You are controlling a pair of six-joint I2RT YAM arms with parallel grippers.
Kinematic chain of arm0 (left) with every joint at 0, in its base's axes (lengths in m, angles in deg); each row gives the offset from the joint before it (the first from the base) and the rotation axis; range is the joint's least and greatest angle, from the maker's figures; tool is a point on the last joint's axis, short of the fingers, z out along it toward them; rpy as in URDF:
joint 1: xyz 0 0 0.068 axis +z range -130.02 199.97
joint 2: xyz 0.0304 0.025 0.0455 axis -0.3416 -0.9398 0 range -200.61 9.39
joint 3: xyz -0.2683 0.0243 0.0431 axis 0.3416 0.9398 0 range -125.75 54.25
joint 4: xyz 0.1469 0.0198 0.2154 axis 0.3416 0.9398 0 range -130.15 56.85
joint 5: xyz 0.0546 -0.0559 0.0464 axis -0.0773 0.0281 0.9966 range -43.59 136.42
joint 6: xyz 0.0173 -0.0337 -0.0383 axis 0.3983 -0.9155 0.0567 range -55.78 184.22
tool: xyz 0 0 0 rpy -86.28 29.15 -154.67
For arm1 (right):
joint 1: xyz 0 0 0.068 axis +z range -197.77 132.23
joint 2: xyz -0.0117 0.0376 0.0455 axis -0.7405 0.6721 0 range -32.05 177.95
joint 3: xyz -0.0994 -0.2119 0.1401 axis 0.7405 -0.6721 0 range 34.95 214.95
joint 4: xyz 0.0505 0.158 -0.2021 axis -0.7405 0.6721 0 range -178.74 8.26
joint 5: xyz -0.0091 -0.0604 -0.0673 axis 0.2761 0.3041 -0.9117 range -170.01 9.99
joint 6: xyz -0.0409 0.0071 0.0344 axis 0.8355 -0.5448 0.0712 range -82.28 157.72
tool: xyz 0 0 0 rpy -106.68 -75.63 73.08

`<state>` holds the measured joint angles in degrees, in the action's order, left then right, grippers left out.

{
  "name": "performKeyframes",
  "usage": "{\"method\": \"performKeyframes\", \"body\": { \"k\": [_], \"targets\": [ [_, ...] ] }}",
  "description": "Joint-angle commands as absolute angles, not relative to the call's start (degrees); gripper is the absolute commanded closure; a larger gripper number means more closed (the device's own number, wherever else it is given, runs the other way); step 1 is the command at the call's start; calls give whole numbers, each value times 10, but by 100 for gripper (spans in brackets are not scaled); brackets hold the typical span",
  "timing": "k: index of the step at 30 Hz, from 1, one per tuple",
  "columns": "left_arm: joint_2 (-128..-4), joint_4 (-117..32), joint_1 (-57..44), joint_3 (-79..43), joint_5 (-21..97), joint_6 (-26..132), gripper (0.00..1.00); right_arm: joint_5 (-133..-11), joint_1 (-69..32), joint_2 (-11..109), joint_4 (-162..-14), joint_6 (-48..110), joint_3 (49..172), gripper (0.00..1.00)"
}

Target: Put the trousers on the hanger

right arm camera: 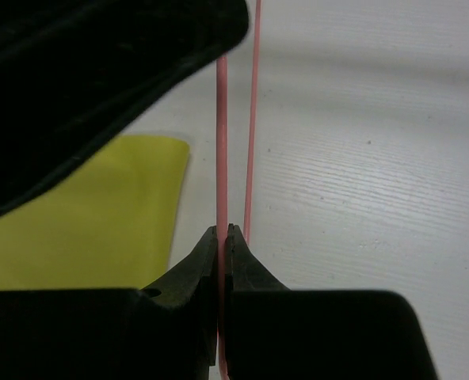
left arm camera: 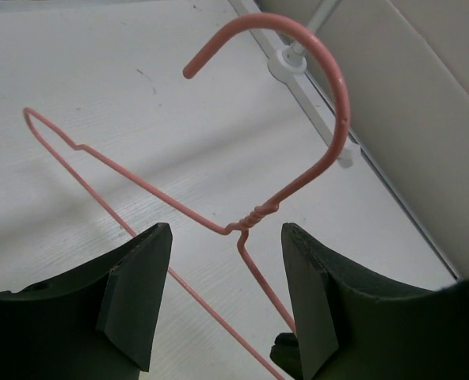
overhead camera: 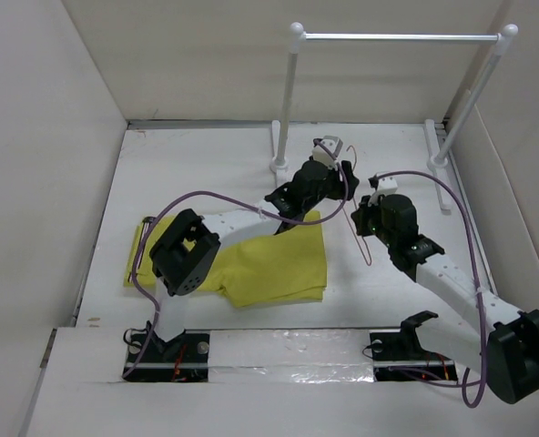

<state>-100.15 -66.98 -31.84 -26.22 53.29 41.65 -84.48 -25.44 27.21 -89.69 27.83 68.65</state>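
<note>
The twisted neck [left arm camera: 254, 214] is just past my left gripper's fingertips in the left wrist view, so the gripper should move about 2 cm outward and about 1 cm to the right before closing on the hanger.
The mustard-yellow trousers [overhead camera: 269, 264] lie flat on the table, partly under my left arm; a corner of them shows in the right wrist view [right arm camera: 84, 229]. The thin pinkish-red wire hanger [overhead camera: 352, 202] is held up right of the trousers. My right gripper [overhead camera: 365, 218] is shut on one of its wires [right arm camera: 222, 158], pinched at the fingertips [right arm camera: 223, 233]. My left gripper [overhead camera: 340, 182] is open; its fingertips stand just short of the hanger's twisted neck [left arm camera: 254, 214] below the hook, not touching it [left arm camera: 226, 293].
A white-posted rail with a metal bar [overhead camera: 397, 37] stands at the back of the table; one foot of it shows in the left wrist view [left arm camera: 298, 59]. White walls close in the table at left, back and right. My left arm [right arm camera: 84, 79] hangs close over the right gripper.
</note>
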Motion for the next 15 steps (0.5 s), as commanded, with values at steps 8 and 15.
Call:
{"method": "performKeyframes", "body": {
  "k": [8,15],
  "targets": [
    [-1043,-649,-322,-359,529,428,51,-827,-247,253,-952,268,676,100],
    [-1062,-641,-322,-371,541,439,69,-841,-241,245,-945,267,670,100]
  ]
}}
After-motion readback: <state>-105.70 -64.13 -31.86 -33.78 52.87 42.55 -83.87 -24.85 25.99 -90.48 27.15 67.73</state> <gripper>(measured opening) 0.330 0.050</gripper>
